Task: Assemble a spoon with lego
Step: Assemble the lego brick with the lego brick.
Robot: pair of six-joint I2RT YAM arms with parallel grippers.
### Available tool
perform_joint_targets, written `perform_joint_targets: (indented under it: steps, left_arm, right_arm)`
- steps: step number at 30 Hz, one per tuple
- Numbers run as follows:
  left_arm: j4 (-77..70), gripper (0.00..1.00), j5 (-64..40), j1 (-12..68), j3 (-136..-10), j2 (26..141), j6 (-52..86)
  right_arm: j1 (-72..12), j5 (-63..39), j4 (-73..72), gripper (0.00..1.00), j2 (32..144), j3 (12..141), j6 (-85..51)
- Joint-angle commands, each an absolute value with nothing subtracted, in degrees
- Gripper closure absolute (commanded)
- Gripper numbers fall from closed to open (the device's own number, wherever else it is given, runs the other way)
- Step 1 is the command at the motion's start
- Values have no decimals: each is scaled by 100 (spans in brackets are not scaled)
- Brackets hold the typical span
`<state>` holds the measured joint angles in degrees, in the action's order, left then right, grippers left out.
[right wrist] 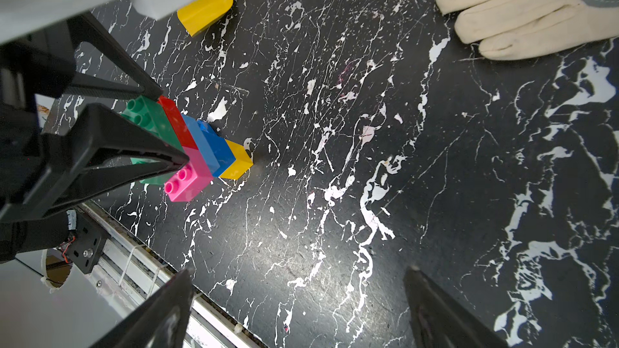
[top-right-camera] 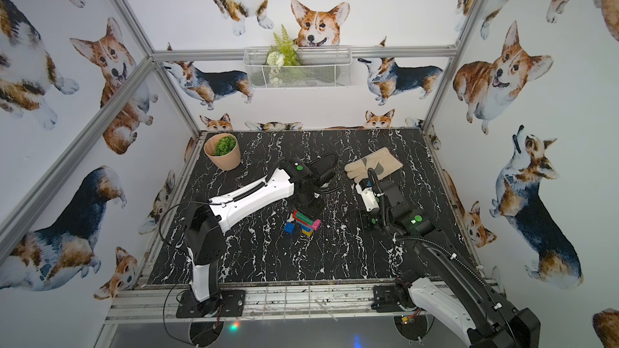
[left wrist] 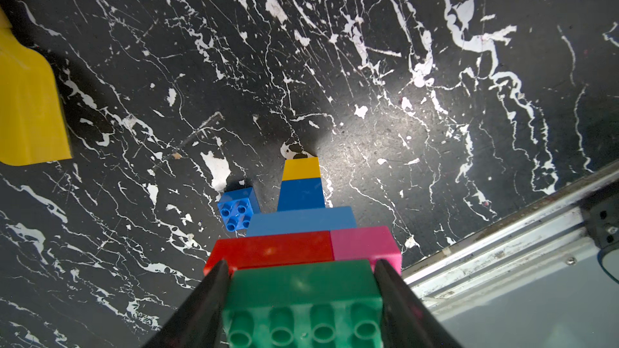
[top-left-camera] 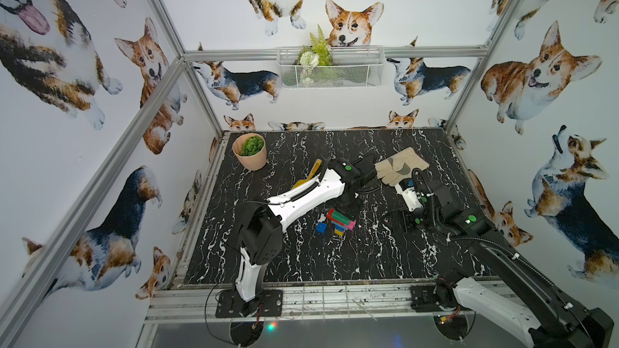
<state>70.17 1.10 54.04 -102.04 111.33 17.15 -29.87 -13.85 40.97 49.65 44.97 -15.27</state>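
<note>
The green brick's lower edge (left wrist: 301, 268) sits flush across the red and pink bricks, so it is time for my left gripper to let go of the green brick.
The spoon (top-left-camera: 341, 221) is a stack of lego: a green brick (left wrist: 303, 292), red and pink, two blues and a yellow tip (left wrist: 301, 168). My left gripper (left wrist: 301, 266) is shut on the green brick, one finger on each short side. The stack stands upright, with its yellow end (right wrist: 237, 162) at the tabletop. One loose dark blue brick (left wrist: 237, 209) lies just beside the stem, and both top views show it (top-right-camera: 289, 227). My right gripper (right wrist: 298, 271) hangs open over bare table to the right of the spoon, holding nothing.
A yellow toy shovel (top-left-camera: 310, 175) lies behind the left arm. A cream glove (top-left-camera: 400, 165) lies at the back right, and a potted plant (top-left-camera: 250, 152) stands at the back left. The table's metal front rail (left wrist: 502, 246) runs close to the spoon.
</note>
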Motion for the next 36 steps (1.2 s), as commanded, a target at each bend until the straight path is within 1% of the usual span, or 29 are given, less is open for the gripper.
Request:
perform_joint_targets:
  steps: [1, 14, 24, 27, 31, 36]
  left_arm:
    - [7202, 61, 107, 5379, -10053, 11217, 1749]
    - [6885, 63, 34, 5352, -9620, 10975, 1793]
    - [6903, 62, -26, 5335, -9751, 10959, 1759]
    - [6866, 60, -49, 5335, -9763, 10916, 1759]
    - [6856, 54, -86, 5339, -9835, 10907, 1760]
    - [6842, 43, -114, 5344, -9875, 10888, 1749]
  right_arm:
    - [-2985, -1441, 3964, 0, 4948, 4495, -1595]
    - [-2993, -1459, 3949, 0, 4939, 4482, -1613]
    - [-2982, -1441, 3963, 0, 4935, 4483, -1618]
    - [-2988, -1433, 3955, 0, 4931, 4482, -1620]
    - [-2995, -1435, 3949, 0, 4948, 4482, -1626]
    - [-2991, -1433, 3951, 0, 4949, 4482, -1624]
